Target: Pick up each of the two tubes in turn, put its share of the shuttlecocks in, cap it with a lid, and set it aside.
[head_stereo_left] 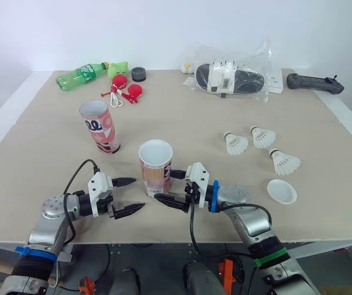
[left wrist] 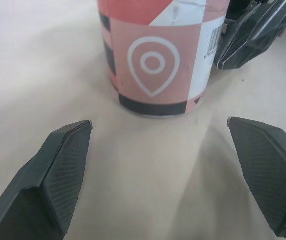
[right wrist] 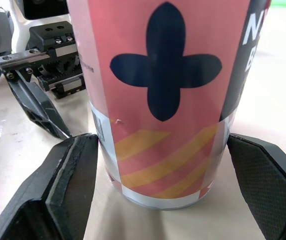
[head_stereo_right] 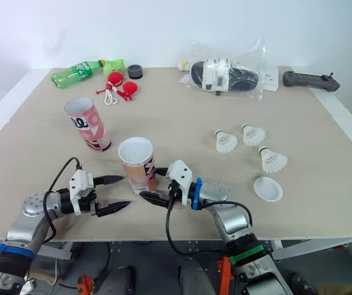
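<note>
The pink tube is to be set aside upright. The robot's right gripper will next grab it by its lower body, which leaves its white top free.
A pink patterned tube stands upright and capped with a white lid near the table's front edge. My right gripper is open, its fingers on either side of the tube's base. My left gripper is open a short way to the tube's left, pointing at it, with nothing between its fingers. A second pink tube stands further back on the left, uncapped. Three white shuttlecocks lie on the right. A white lid lies in front of them.
Along the back edge lie a green bottle, a green toy, red items on a string, a black round cap, a plastic bag holding a black and white object and a black handle.
</note>
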